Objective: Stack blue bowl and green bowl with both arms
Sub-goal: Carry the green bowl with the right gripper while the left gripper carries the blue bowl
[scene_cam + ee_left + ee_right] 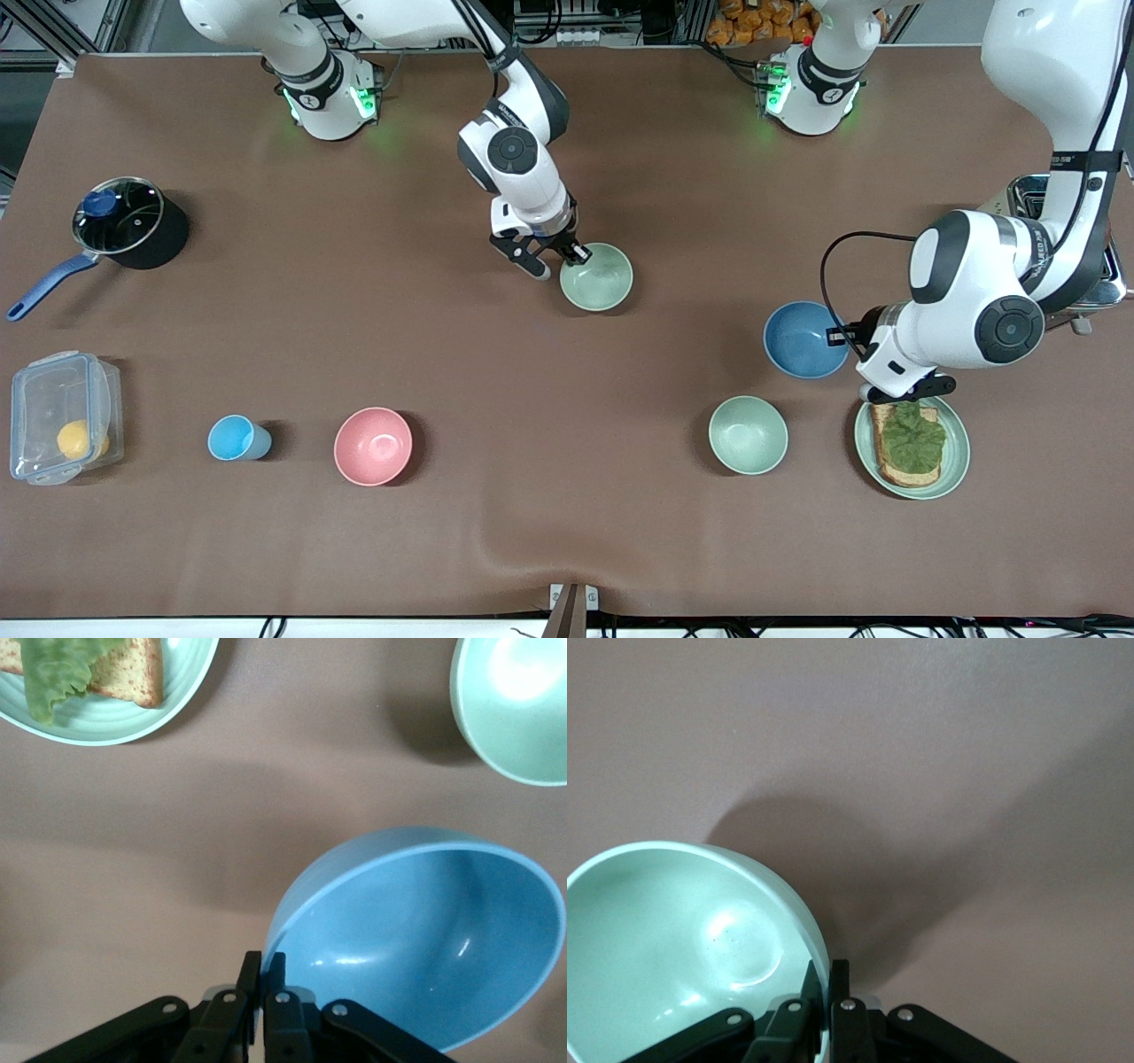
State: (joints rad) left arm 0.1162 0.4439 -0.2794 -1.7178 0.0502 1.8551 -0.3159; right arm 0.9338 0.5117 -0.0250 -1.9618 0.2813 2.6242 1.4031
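My right gripper opens next, since the green bowl [598,282] [678,943] in my fingers meets its shadow on the tabletop and the bowl would rest there.
My left gripper [840,338] is shut on the rim of the blue bowl [804,338], over the table toward the left arm's end. In the left wrist view the fingers pinch the rim [263,961] and the blue bowl [425,930] hangs tilted. My right gripper [574,255] is shut on the rim of a pale green bowl [598,276] near the table's middle. The right wrist view shows the gripper [827,970] clamped on the green bowl [673,939], which is tilted with its shadow beside it.
A second green bowl [748,434] and a pale-green plate [955,461] with toast lie nearer the camera than the blue bowl. A pink bowl [373,446], a light-blue cup [235,438], a plastic box [62,416] and a lidded pot [128,221] stand toward the right arm's end.
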